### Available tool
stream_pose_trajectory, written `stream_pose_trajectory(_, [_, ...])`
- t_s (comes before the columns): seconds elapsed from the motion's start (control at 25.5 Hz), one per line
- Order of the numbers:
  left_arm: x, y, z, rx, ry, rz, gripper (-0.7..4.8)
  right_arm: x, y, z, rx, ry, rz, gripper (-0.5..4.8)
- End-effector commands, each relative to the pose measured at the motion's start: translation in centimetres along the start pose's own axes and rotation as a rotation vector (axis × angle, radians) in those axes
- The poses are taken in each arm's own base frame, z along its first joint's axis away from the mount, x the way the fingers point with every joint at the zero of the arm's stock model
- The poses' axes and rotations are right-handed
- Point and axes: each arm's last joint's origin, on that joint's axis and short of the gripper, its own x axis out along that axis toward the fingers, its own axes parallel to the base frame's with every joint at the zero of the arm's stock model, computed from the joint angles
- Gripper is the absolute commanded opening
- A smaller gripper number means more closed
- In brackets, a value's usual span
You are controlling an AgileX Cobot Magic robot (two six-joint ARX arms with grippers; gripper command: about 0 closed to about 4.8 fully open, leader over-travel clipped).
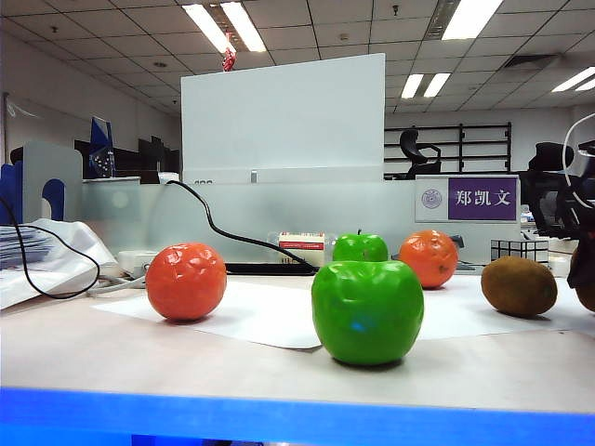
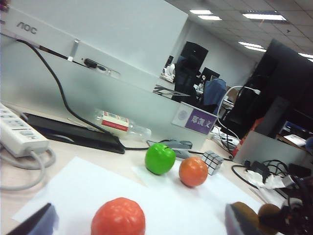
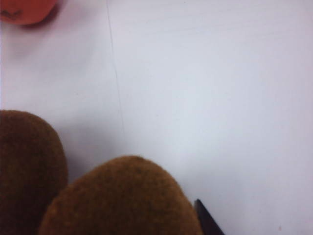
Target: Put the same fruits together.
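My right gripper should open now. The held kiwi (image 3: 122, 200) is low over the white paper and level with the lying kiwi, so the held kiwi would not drop far, but it would roll a little once let go.
On the white paper (image 1: 270, 316) stand a near orange (image 1: 186, 281), a back green apple (image 1: 360, 247) and a back orange (image 1: 429, 257), and in front of it, on the bare table, a front green apple (image 1: 367, 311). One brown kiwi (image 1: 518, 285) lies to the right. At the far right edge my right gripper (image 1: 583, 265) comes down beside it. In the right wrist view the right gripper (image 3: 122, 215) is shut on a second kiwi (image 3: 122, 196), one dark fingertip (image 3: 208, 220) against its side, next to the lying kiwi (image 3: 29, 166). My left gripper (image 2: 139, 209) stands wide open and empty, the near orange (image 2: 118, 216) ahead of it.
A white power strip (image 2: 19, 134), a black cable (image 2: 54, 78) and a black pad (image 2: 73, 133) lie at the back left. A lying bottle (image 2: 120, 125), a puzzle cube (image 2: 212, 161) and a purple name sign (image 1: 469, 198) line the glass divider. The blue front edge (image 1: 279, 413) bounds the table.
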Motion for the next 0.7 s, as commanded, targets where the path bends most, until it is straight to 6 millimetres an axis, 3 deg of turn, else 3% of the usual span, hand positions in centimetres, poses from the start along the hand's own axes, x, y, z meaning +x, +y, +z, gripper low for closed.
stream_pose_trajectory(0.04, [0.0,-0.1,0.2,0.011,-0.013,0.000,4.79,0.0,0.1,0.3,-0.003,-0.024,0.005,2.07])
stream_pose_trajectory(0.16, [0.0,-0.1,0.2,0.010,-0.013,0.000,4.79,0.0,0.1,0.3,-0.003,-0.025,0.005,3.24])
stream_pose_trajectory(0.2, [0.0,-0.1,0.2,0.010,-0.013,-0.001,4.79,0.0,0.1,0.4,-0.003,-0.026,0.005,3.42])
stream_pose_trajectory(0.7, [0.0,-0.1,0.1,0.010,-0.011,-0.004,4.79,-0.3,0.3,2.1,0.017,-0.192,0.063,3.74])
